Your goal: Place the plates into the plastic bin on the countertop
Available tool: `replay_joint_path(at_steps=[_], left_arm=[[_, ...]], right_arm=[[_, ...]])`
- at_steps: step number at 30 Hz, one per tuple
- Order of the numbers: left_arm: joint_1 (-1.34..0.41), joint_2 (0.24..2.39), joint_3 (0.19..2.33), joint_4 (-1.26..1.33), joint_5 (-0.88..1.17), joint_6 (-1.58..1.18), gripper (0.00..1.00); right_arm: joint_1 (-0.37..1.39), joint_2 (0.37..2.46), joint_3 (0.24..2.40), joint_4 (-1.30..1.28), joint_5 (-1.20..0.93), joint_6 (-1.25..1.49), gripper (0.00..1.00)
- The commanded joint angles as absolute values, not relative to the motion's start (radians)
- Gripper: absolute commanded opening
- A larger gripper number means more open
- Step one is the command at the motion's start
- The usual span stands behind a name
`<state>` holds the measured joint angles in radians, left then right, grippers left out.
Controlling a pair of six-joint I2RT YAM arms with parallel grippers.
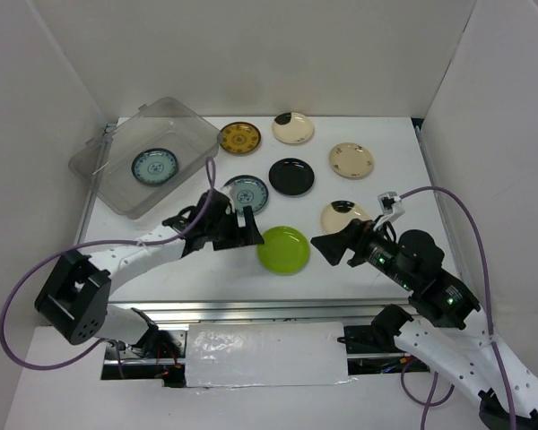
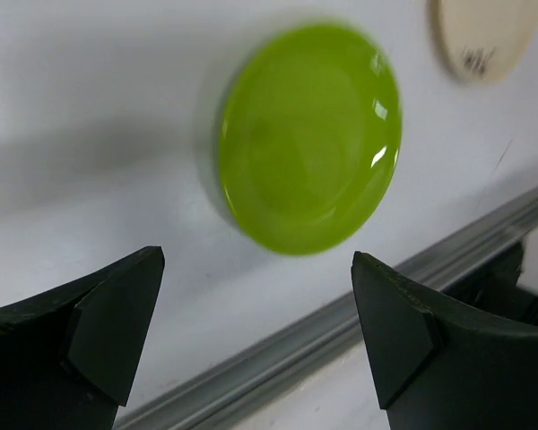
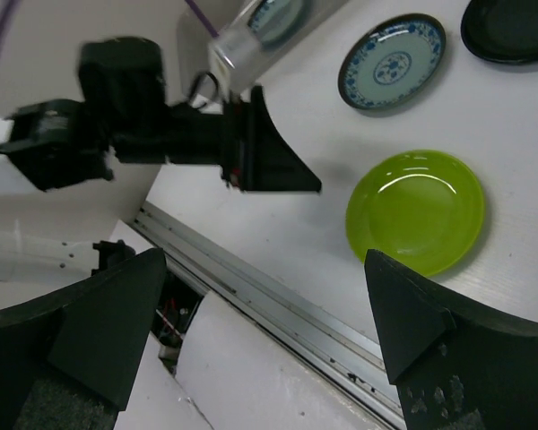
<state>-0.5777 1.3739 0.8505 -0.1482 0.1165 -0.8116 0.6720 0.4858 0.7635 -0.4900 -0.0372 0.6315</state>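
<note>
My left gripper needs to grab the lime green plate by its rim (image 1: pixel 261 262) next. Then I will put the plate in the plastic bin (image 1: pixel 184 133).
The clear plastic bin (image 1: pixel 184 133) stands at the back left of the countertop (image 1: pixel 206 267) with one blue-patterned plate (image 1: pixel 154 166) inside. Loose plates lie to its right: mustard (image 1: pixel 239 137), cream with a black patch (image 1: pixel 293 128), plain cream (image 1: pixel 351 159), black (image 1: pixel 291 176), a second blue-patterned one (image 1: pixel 246 193), and another cream one (image 1: pixel 343 215) partly behind my right arm. A lime green plate (image 1: pixel 283 249) (image 2: pixel 309 139) (image 3: pixel 415 210) lies nearest. My left gripper (image 1: pixel 251 231) (image 2: pixel 255 305) hangs open and empty just left of it. My right gripper (image 1: pixel 319 250) (image 3: pixel 264 305) is open and empty just right of it.
A metal rail (image 1: pixel 251 309) (image 2: pixel 341 331) (image 3: pixel 278 296) runs along the front edge. White walls close in the left, back and right sides. A purple cable (image 1: pixel 211 179) loops from my left arm over the bin's near corner.
</note>
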Motion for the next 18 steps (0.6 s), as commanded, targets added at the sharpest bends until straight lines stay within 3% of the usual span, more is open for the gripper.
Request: replay_joint_path(at_steps=[1, 8, 13, 16, 17, 18], left_arm=[[-0.64, 1.394, 0.848, -0.034, 0.184, -0.776, 0.99], [-0.689, 1.644, 0.822, 0.067, 0.184, -0.84, 0.99], [-0.707, 1.761, 0.844, 0.037, 0.066, -0.923, 0.89], [-0.713, 1.779, 0.831, 0.09, 0.072, -0.949, 0.69], [-0.713, 1.782, 0.83, 0.097, 0.069, -0.956, 0.49], [-0.713, 1.786, 0.833, 0.095, 0.063, -0.965, 0.38]], right_arm=[[0.683, 0.437, 0.746, -0.466, -0.029, 0.652, 1.0], [0.686, 0.433, 0.719, -0.459, -0.054, 0.666, 1.0], [0.686, 0.423, 0.73, -0.475, -0.043, 0.663, 1.0], [0.686, 0.42, 0.733, -0.479, -0.035, 0.658, 1.0], [0.686, 0.42, 0.732, -0.477, -0.034, 0.658, 1.0], [0.686, 0.422, 0.73, -0.474, -0.034, 0.661, 1.0]])
